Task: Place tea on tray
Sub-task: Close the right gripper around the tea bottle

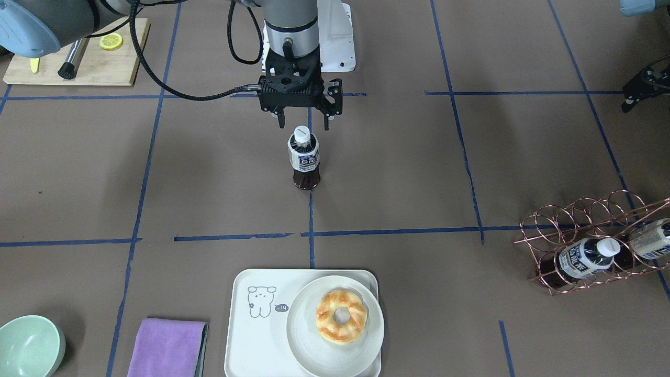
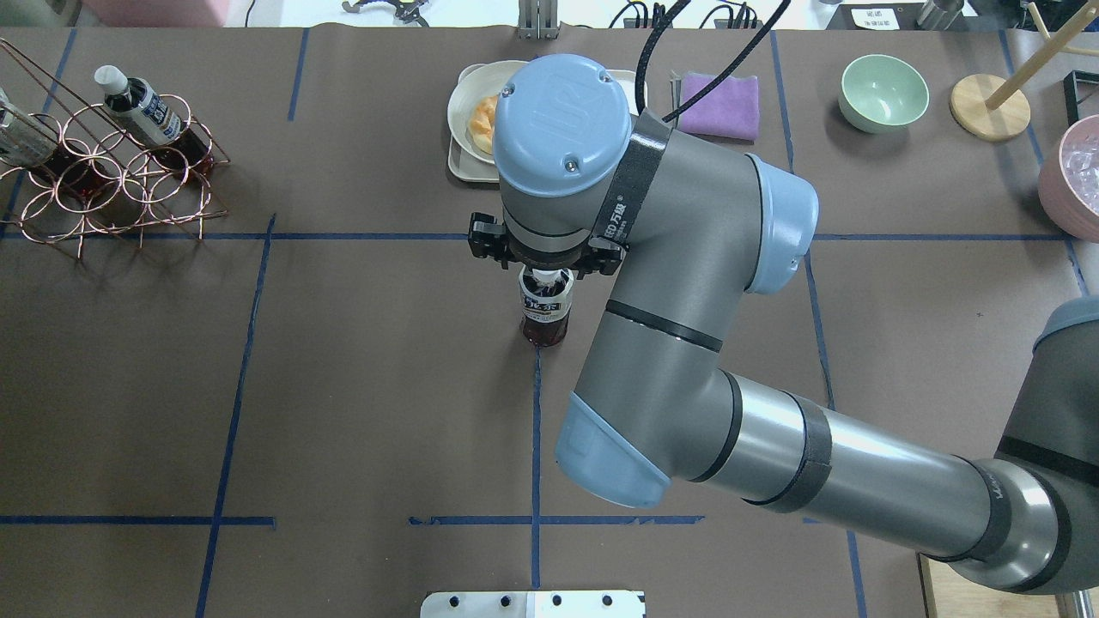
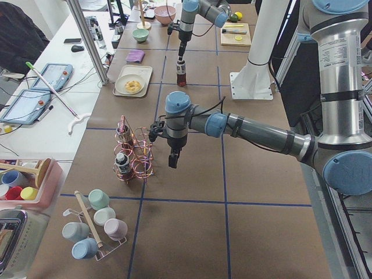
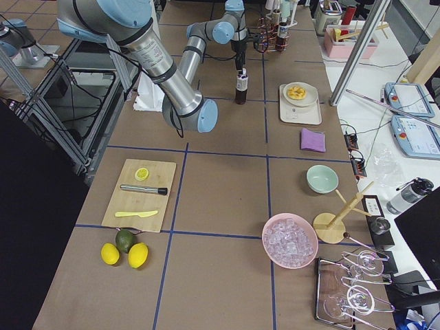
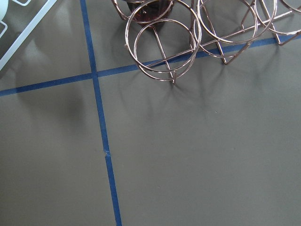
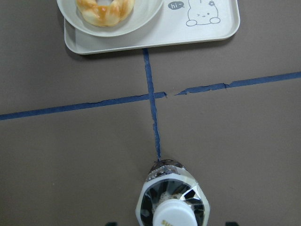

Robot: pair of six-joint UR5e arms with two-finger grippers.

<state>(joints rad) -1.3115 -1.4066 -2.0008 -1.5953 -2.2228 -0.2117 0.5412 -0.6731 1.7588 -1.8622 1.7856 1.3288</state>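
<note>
My right gripper grabs the tea by its narrow top near the white cap (image 1: 302,133) next, then sets it on the tray (image 1: 251,335).
The tea (image 1: 304,157) stands upright on the brown table, on a blue tape line; it also shows in the overhead view (image 2: 544,307) and the right wrist view (image 6: 171,202). My right gripper (image 1: 304,124) hangs straight over its white cap, open, one finger on each side, not touching it. The cream tray (image 1: 251,335) with the bear drawing lies at the table's far edge, well apart from the tea, and shows in the right wrist view (image 6: 207,33). My left gripper (image 1: 645,86) hovers near the wire rack; I cannot tell whether it is open.
A white plate (image 1: 303,335) with a doughnut (image 1: 341,317) fills half the tray. A copper wire rack (image 1: 591,235) holds two similar bottles. A purple cloth (image 1: 167,348), a green bowl (image 1: 29,345) and a wooden board (image 1: 94,65) lie around.
</note>
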